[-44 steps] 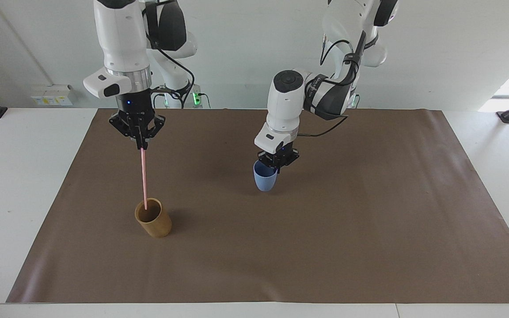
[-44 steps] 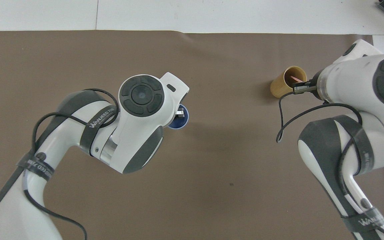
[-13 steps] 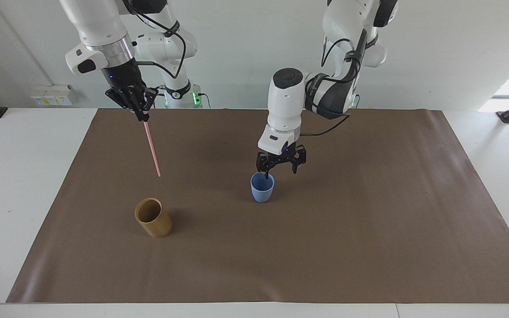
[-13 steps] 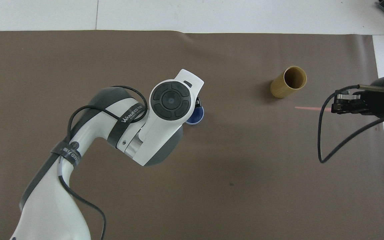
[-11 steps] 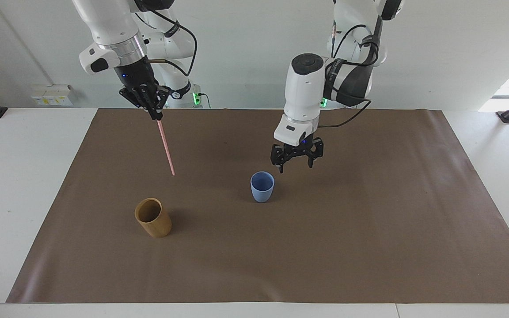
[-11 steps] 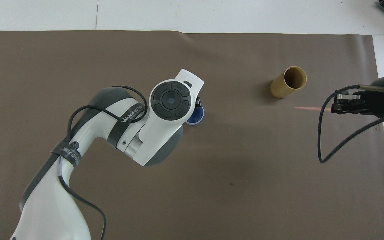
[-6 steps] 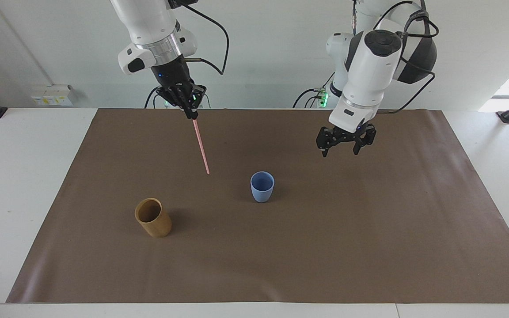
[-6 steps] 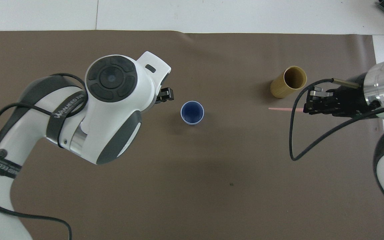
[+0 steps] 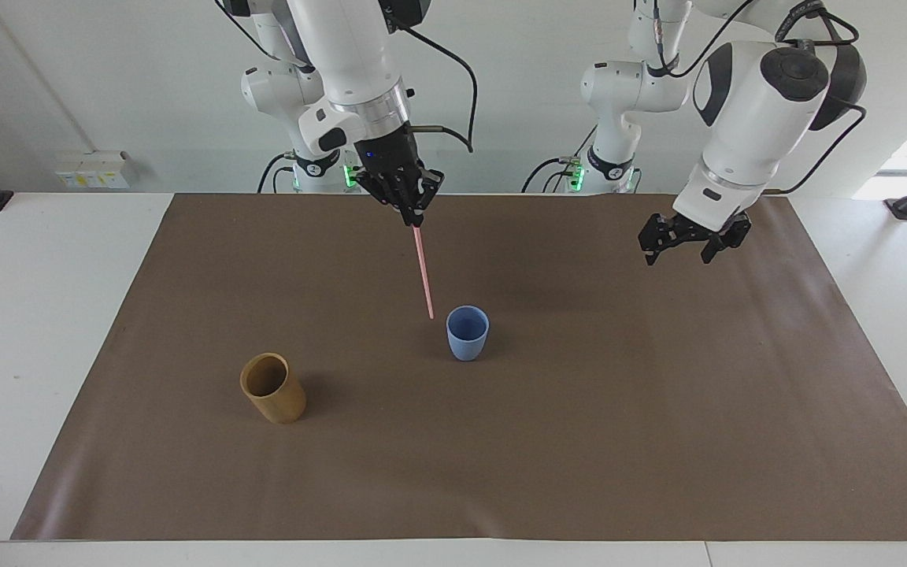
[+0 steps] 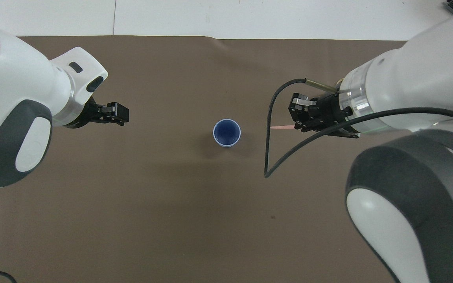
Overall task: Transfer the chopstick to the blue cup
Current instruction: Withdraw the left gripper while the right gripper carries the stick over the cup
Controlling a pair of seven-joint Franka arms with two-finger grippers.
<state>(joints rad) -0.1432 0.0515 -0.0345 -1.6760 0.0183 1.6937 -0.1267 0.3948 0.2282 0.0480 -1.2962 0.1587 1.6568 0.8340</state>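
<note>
I need to lower the chopstick about 8 cm and move it about 6 cm across toward the cup with my right gripper before I release it, because the pink chopstick's lower tip hangs short of the blue cup's rim.
The light-blue cup stands upright on the brown mat, with nothing in it. My right gripper is shut on the top end of the pale pink chopstick. The stick hangs slanted in the air, and its lower tip is just beside the blue cup's rim, toward the right arm's end of the table. My left gripper is open and holds nothing, raised over the mat toward the left arm's end, well apart from the cup.
A taller tan-brown cup stands on the brown mat, farther from the robots than the blue cup and toward the right arm's end. In the overhead view the right arm hides it. White tabletop borders the mat.
The right gripper has carried the chopstick from near the tan cup across to the blue cup's edge. The left gripper has risen and drawn away from the blue cup toward its own end.
</note>
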